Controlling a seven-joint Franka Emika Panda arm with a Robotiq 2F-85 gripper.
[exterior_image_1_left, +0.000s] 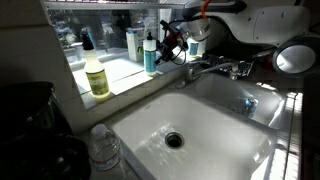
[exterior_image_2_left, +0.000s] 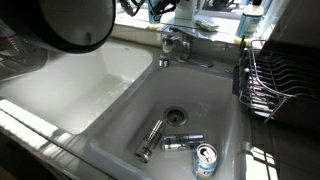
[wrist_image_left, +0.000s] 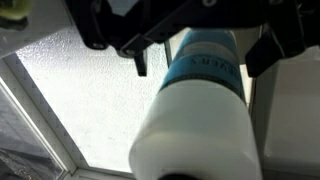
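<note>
My gripper should close on the bottle now: the bottle is standing between my fingers, level with its blue label band (exterior_image_1_left: 150, 57) (wrist_image_left: 205, 70).
My gripper (wrist_image_left: 203, 55) is open, with its dark fingers (wrist_image_left: 140, 62) standing either side of a white bottle with a blue label band (wrist_image_left: 205, 70). A gap shows between the left finger and the bottle. The bottle fills the middle of the wrist view against a frosted window pane. In an exterior view the gripper (exterior_image_1_left: 174, 40) hangs over the window sill (exterior_image_1_left: 120, 72), next to a teal bottle with a black cap (exterior_image_1_left: 150, 55). In the other exterior view only part of the gripper (exterior_image_2_left: 160, 8) shows at the top edge.
A white sink (exterior_image_1_left: 215, 145) with a drain (exterior_image_1_left: 175, 140) lies below. A drink can (exterior_image_2_left: 205, 160) and metal parts (exterior_image_2_left: 152, 140) lie in the sink. The faucet (exterior_image_2_left: 175, 45) stands behind it. A yellow bottle (exterior_image_1_left: 97, 77) stands on the sill, a clear bottle (exterior_image_1_left: 105, 150) on the counter and a dish rack (exterior_image_2_left: 275, 80) beside the sink.
</note>
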